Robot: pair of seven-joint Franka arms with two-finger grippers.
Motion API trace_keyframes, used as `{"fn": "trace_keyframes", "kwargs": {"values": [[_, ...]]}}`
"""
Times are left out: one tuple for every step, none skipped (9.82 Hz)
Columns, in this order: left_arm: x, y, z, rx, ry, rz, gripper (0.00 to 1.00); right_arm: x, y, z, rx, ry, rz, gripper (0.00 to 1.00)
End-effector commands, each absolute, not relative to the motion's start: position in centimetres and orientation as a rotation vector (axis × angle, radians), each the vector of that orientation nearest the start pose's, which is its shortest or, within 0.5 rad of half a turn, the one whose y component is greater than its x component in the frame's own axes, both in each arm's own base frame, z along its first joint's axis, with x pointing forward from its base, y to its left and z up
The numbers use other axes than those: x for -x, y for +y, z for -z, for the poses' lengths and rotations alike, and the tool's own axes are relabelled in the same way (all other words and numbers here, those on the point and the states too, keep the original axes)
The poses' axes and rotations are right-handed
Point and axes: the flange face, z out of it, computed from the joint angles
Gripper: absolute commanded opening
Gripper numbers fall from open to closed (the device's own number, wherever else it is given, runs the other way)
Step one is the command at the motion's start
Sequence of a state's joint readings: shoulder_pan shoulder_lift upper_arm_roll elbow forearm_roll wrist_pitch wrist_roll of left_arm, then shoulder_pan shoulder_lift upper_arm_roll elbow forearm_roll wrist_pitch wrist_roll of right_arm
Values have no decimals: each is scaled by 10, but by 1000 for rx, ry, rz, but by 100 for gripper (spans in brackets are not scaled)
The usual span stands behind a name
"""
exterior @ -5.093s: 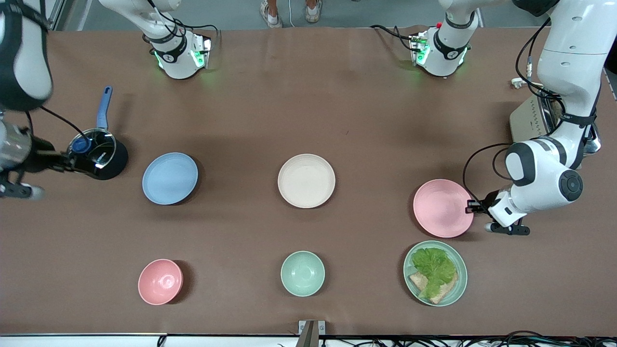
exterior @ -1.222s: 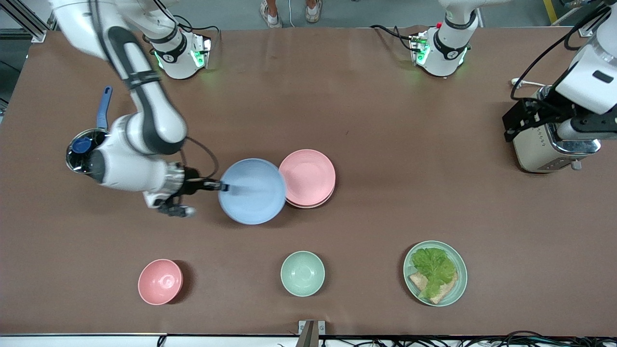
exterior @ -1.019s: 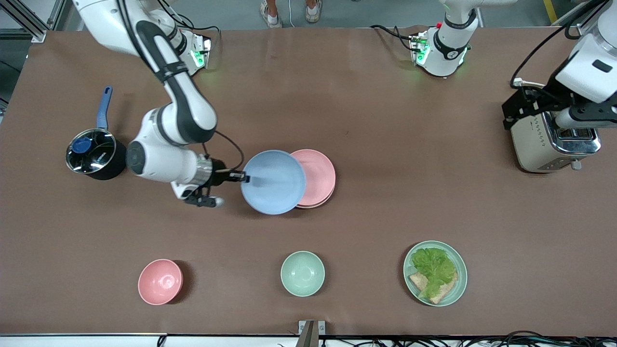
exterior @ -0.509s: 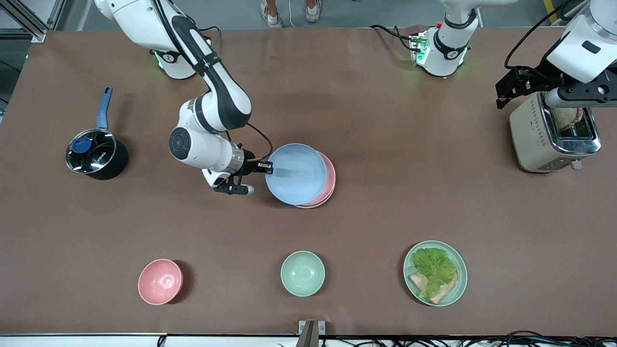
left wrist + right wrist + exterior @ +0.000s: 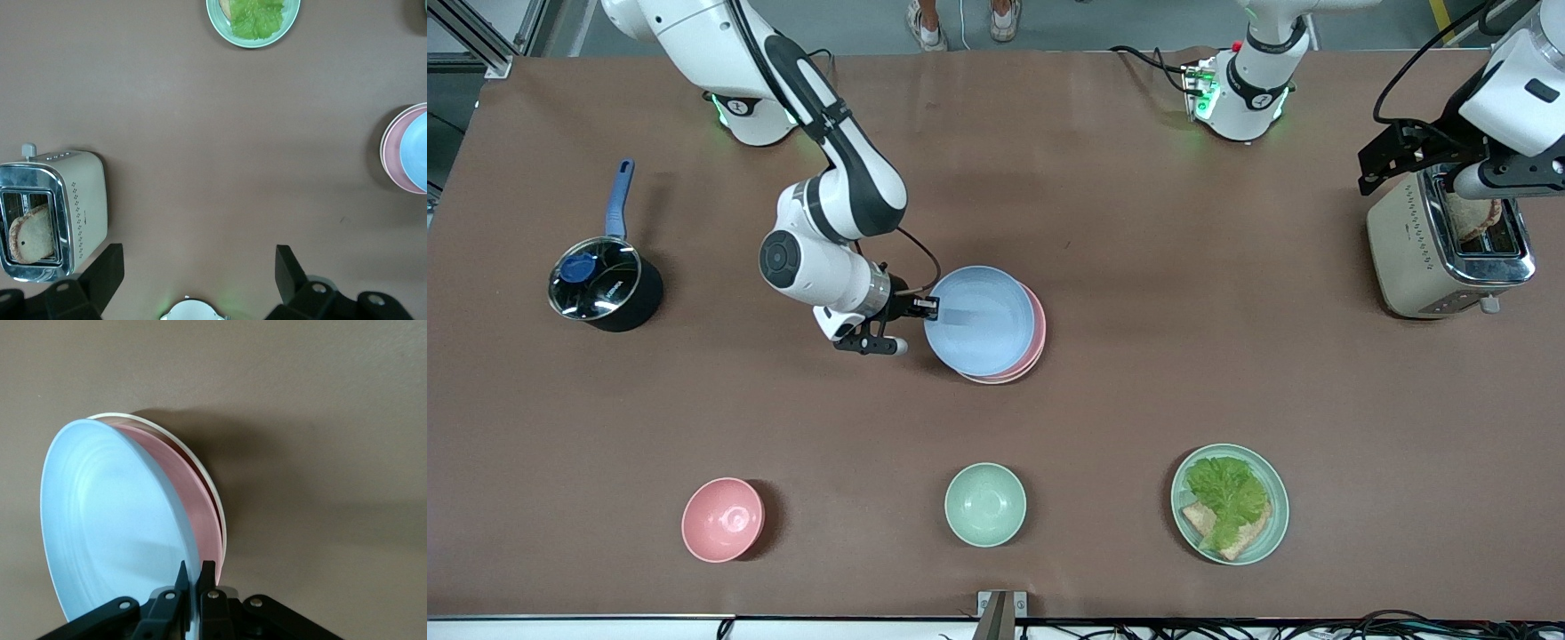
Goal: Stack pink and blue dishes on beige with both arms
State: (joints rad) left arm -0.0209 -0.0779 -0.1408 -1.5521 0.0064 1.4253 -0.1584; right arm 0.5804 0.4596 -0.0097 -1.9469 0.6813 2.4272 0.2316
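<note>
My right gripper opens next, since the pale blue plate's lower edge [image 5: 1020, 354] lies over the pink plate [image 5: 1034, 333], inside the pink plate's rim.
My right gripper [image 5: 932, 308] [image 5: 194, 575] is shut on the rim of the pale blue plate [image 5: 978, 320] [image 5: 107, 520]. That plate hangs tilted just over the pink plate [image 5: 1034, 333] [image 5: 197, 510] at the table's middle. The pink plate lies on the beige plate [image 5: 996, 379] [image 5: 200, 470], of which only a thin rim shows. My left gripper [image 5: 1400, 160] [image 5: 200, 273] is open and holds nothing, up over the toaster at the left arm's end of the table.
A toaster [image 5: 1449, 253] [image 5: 53, 210] with bread in its slot. A mint plate of lettuce and toast [image 5: 1230, 503], a mint bowl [image 5: 985, 504] and a pink bowl [image 5: 722, 519] line the edge nearest the front camera. A lidded pot [image 5: 600, 284] sits toward the right arm's end.
The pink plate went from the left arm's end onto the beige plate. My right gripper carried the blue plate toward the stack until it nearly covers it. My left arm drew back over the toaster.
</note>
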Motion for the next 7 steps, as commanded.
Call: {"fn": "trace_keyframes", "kwargs": {"values": [[-504, -83, -649, 3110, 8, -151, 100, -520, 342, -246, 2689, 277, -208, 15], [-504, -82, -648, 3108, 7, -153, 100, -520, 341, -245, 2690, 276, -212, 30], [-505, -75, -648, 3109, -14, -154, 100, -521, 339, -245, 2689, 280, -211, 66], [-506, -74, -648, 3109, -16, -154, 100, -524, 337, -247, 2688, 278, -205, 98], [-507, -74, -648, 3109, -14, -154, 100, -531, 333, -260, 2677, 280, -179, 100], [-507, -74, -648, 3110, -12, -154, 100, -545, 314, -287, 2665, 301, -110, 100], [-507, -74, -648, 3113, -11, -153, 100, -558, 292, -311, 2657, 328, -46, 100]]}}
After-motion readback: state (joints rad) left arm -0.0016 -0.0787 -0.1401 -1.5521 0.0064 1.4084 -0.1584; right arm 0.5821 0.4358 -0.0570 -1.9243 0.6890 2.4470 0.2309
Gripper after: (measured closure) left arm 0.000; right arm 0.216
